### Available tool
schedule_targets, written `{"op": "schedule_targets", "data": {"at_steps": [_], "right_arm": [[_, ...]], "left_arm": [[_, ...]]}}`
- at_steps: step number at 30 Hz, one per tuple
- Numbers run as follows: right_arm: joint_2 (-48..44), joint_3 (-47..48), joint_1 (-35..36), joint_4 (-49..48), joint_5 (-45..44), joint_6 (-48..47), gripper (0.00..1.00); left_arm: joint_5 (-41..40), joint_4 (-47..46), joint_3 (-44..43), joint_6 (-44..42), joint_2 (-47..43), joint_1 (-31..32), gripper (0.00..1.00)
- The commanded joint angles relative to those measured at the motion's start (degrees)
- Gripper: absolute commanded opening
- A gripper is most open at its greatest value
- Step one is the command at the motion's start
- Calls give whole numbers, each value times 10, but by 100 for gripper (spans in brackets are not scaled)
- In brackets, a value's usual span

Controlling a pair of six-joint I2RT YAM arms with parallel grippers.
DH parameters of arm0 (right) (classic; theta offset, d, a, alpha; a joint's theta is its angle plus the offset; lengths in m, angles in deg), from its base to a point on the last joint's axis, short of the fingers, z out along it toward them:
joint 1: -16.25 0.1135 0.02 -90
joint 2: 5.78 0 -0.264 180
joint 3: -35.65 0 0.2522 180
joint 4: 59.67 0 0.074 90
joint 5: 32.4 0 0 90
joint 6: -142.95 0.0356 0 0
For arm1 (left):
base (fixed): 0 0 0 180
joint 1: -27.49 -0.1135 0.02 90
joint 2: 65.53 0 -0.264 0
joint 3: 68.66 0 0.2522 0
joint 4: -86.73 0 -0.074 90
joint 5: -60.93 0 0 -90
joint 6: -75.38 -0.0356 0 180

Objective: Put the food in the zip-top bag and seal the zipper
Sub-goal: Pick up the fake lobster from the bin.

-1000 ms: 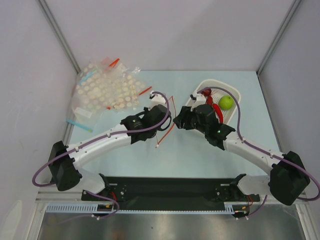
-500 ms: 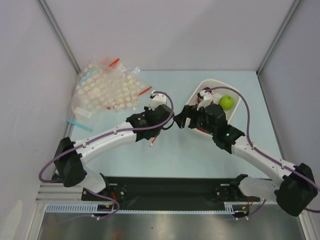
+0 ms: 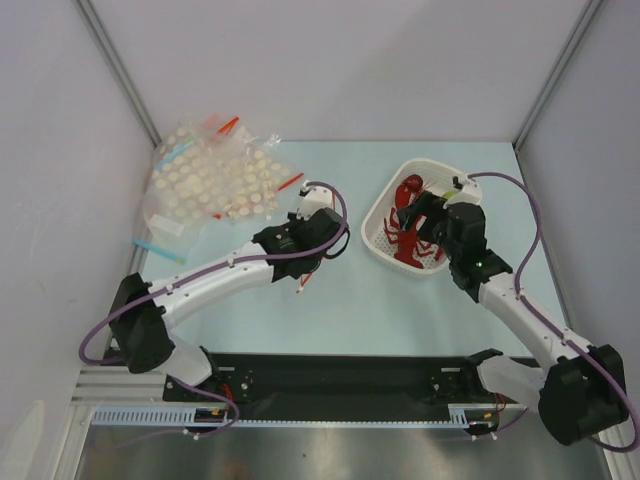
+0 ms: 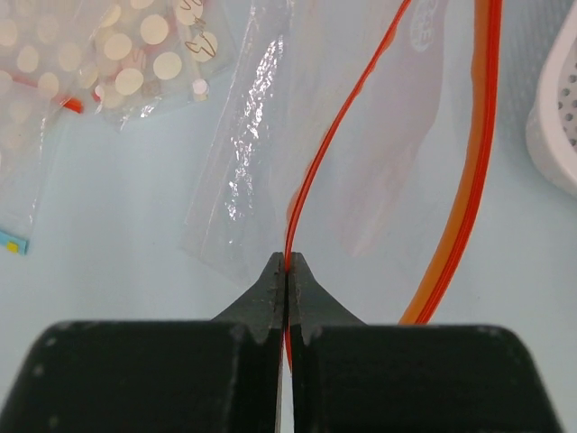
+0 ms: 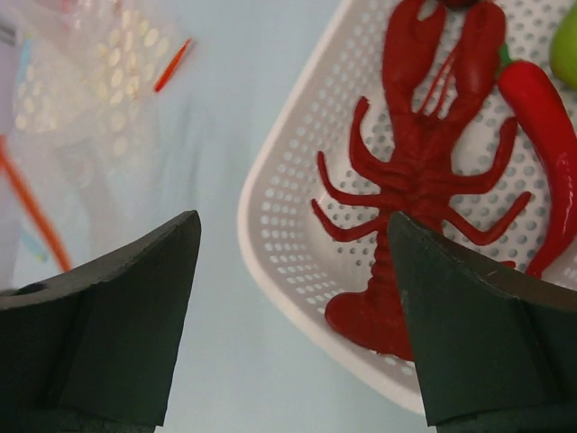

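The claws of the red lobster should go into the bag first, so my right gripper should grab the lobster by its legged middle (image 3: 407, 236) (image 5: 418, 188).
The red lobster (image 3: 404, 222) lies in a white perforated basket (image 3: 378, 218); the right wrist view shows it (image 5: 422, 171) belly-flat with its claws to the far side. My right gripper (image 3: 422, 212) hangs open and empty over the basket's near left rim (image 5: 293, 271). The clear zip-top bag (image 4: 379, 135) lies on the table to the basket's left. My left gripper (image 4: 287, 263) is shut on one red lip of the zipper (image 4: 315, 153). The other lip (image 4: 471, 180) curves apart from it, so the mouth gapes. In the top view the left gripper (image 3: 322, 232) hides most of the bag.
A red chili pepper (image 5: 545, 117) and a green fruit (image 5: 568, 45) share the basket. Clear bags printed with cream dots (image 3: 210, 180) are piled at the far left, also in the left wrist view (image 4: 135, 54). Grey walls stand on three sides.
My right gripper has moved away from the bag's mouth, to the right, and now hangs over the basket. My left gripper has shifted slightly right and keeps its hold on the zipper.
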Motion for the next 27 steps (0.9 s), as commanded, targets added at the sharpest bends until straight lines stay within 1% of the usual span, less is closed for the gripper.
{"op": "schedule_targets", "data": {"at_steps": [1, 2, 3, 5, 9, 11, 12, 13, 14, 17, 19, 23, 26, 27], "right_arm": [[40, -4, -47, -8, 28, 60, 90], [50, -5, -67, -11, 47, 71, 91], [61, -10, -75, -26, 74, 85, 92], [90, -14, -81, -44, 97, 118, 94], [133, -2, -81, -55, 101, 133, 95], [151, 20, -77, -34, 81, 105, 94], [156, 27, -73, -6, 63, 92, 94], [159, 38, -65, 2, 24, 76, 95], [161, 41, -59, 7, 4, 49, 95], [154, 33, -30, 5, -72, 9, 96], [153, 28, -27, -9, -82, 9, 98], [163, 34, -28, -4, -78, 13, 98], [172, 36, -17, -8, -83, -4, 97], [176, 36, -11, -14, -87, -30, 97]], "left_arm": [[4, -29, 7, 3, -45, -2, 0], [7, -29, 7, 4, -47, -2, 0], [12, -32, 8, 3, -50, -2, 0], [17, -34, 11, 2, -57, -2, 0], [27, -40, 15, -4, -68, -2, 0], [29, -44, 18, -8, -74, -2, 0], [29, -44, 19, -19, -76, -1, 0], [24, -47, 22, -24, -78, 3, 0], [19, -45, 22, -26, -80, 6, 0], [-13, -35, 19, -28, -83, 14, 0], [-18, -34, 21, -27, -86, 17, 0], [-15, -40, 22, -27, -88, 19, 0], [-15, -41, 22, -27, -92, 21, 0], [-15, -42, 23, -27, -93, 21, 0]]}}
